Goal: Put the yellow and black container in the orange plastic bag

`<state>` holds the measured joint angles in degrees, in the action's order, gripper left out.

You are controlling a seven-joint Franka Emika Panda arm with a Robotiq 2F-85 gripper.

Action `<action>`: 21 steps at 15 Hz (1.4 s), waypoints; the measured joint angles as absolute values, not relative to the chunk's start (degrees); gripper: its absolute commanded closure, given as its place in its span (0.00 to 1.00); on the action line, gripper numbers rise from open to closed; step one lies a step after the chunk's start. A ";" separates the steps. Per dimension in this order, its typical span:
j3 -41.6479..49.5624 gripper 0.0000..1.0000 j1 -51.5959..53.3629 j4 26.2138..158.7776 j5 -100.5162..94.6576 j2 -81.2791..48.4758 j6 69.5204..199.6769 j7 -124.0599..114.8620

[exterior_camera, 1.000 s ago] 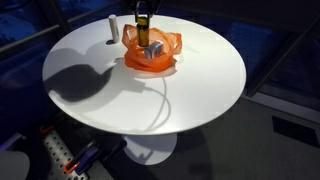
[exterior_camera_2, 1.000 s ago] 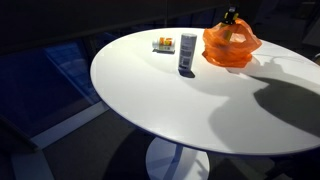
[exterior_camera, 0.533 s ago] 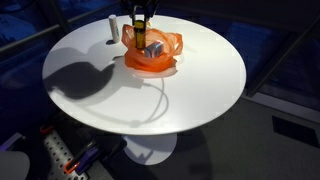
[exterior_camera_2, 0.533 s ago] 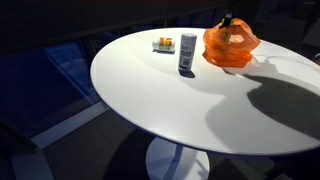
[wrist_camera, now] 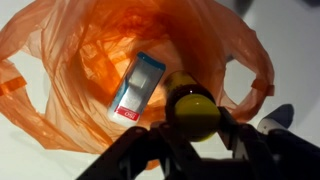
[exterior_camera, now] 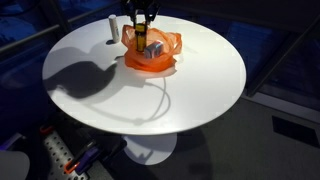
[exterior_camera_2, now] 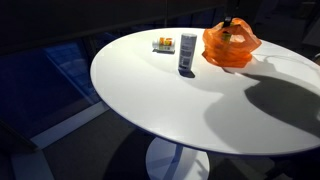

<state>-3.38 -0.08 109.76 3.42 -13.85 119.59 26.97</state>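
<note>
My gripper is ready to open. The container's black lower end is inside the orange bag [wrist_camera: 150,42] beside the box [wrist_camera: 136,88], so the container would rest there if I let go now.
The orange plastic bag [exterior_camera: 152,53] stands open on the round white table [exterior_camera: 190,90]; it also shows in an exterior view [exterior_camera_2: 230,46] and fills the wrist view [wrist_camera: 110,60]. My gripper [wrist_camera: 196,122] is shut on the yellow and black container [wrist_camera: 194,112] and holds it down inside the bag. In an exterior view the gripper [exterior_camera: 139,18] hangs just above the bag. A light blue and white box [wrist_camera: 136,88] lies inside the bag.
A grey upright can [exterior_camera_2: 187,54] and a small bottle lying on its side are on the table beside the bag. The can also shows in an exterior view [exterior_camera: 111,28]. A shadow [exterior_camera: 160,100] lies across the tabletop.
My gripper has lowered the container slightly further into the bag. The bag and the other objects have not moved.
</note>
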 measured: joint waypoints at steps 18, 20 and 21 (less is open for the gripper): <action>-4.79 0.00 0.03 109.72 5.79 -6.95 108.00 29.55; -4.72 0.00 0.03 109.54 5.83 -5.38 105.70 29.15; -4.66 0.00 0.03 109.49 5.83 -4.53 105.38 28.59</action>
